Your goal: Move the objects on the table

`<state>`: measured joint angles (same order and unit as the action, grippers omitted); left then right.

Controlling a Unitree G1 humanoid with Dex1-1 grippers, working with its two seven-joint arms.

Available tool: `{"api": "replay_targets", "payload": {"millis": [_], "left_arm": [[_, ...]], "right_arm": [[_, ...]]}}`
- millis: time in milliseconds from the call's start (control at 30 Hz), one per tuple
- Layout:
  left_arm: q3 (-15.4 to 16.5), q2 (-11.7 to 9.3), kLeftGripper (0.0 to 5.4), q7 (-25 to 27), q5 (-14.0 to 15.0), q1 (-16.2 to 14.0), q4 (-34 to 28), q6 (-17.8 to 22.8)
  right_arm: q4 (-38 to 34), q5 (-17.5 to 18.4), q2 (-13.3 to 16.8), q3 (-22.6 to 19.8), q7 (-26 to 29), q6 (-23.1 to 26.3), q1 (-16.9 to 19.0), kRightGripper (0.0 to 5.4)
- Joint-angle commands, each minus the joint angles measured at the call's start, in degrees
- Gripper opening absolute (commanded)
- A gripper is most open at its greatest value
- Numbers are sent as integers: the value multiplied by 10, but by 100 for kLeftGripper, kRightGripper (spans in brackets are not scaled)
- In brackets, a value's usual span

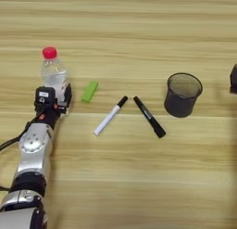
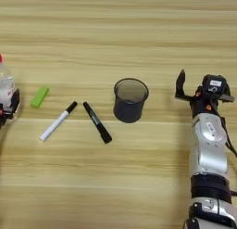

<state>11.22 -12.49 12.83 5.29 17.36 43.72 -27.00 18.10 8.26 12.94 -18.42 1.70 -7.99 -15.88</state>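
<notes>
The upright bottle (image 1: 53,73) has its bottom down on the tabletop and would stand, so the robot's left gripper should open.
The clear water bottle (image 1: 53,71) with a red cap stands upright at the left of the table (image 1: 120,177). My left gripper (image 1: 55,97) is shut on its lower part, one black finger (image 1: 68,94) showing on the bottle's right side. The white marker (image 1: 109,116) with a black cap lies flat near the middle, slanting up to the right. My right gripper (image 2: 190,86) is at the right, open and holding nothing, to the right of the mesh cup.
An all-black marker (image 1: 149,117) lies just right of the white one. A black mesh cup (image 1: 183,94) stands upright right of centre. A small green block (image 1: 90,91) lies between the bottle and the markers.
</notes>
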Motion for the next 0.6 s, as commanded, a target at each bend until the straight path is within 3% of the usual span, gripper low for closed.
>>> {"api": "replay_targets", "payload": {"millis": [33, 233, 333, 367, 600], "left_arm": [[-2, -7, 309, -4, -3, 15, 4, 0], [-3, -5, 309, -10, -2, 13, 3, 16], [-9, 1, 309, -16, -7, -2, -11, 20], [-10, 3, 345, -16, -7, -4, -14, 22], [-23, 8, 439, -23, -12, -18, -34, 39]], "right_arm": [[-10, 6, 2, 0, -1, 5, -2, 540], [-10, 9, 3, -2, -1, 5, -3, 540], [-11, 11, 4, -3, -1, 6, -3, 540], [-11, 11, 4, -3, -1, 5, -3, 540], [-12, 14, 5, -3, -2, 5, -3, 540]]}}
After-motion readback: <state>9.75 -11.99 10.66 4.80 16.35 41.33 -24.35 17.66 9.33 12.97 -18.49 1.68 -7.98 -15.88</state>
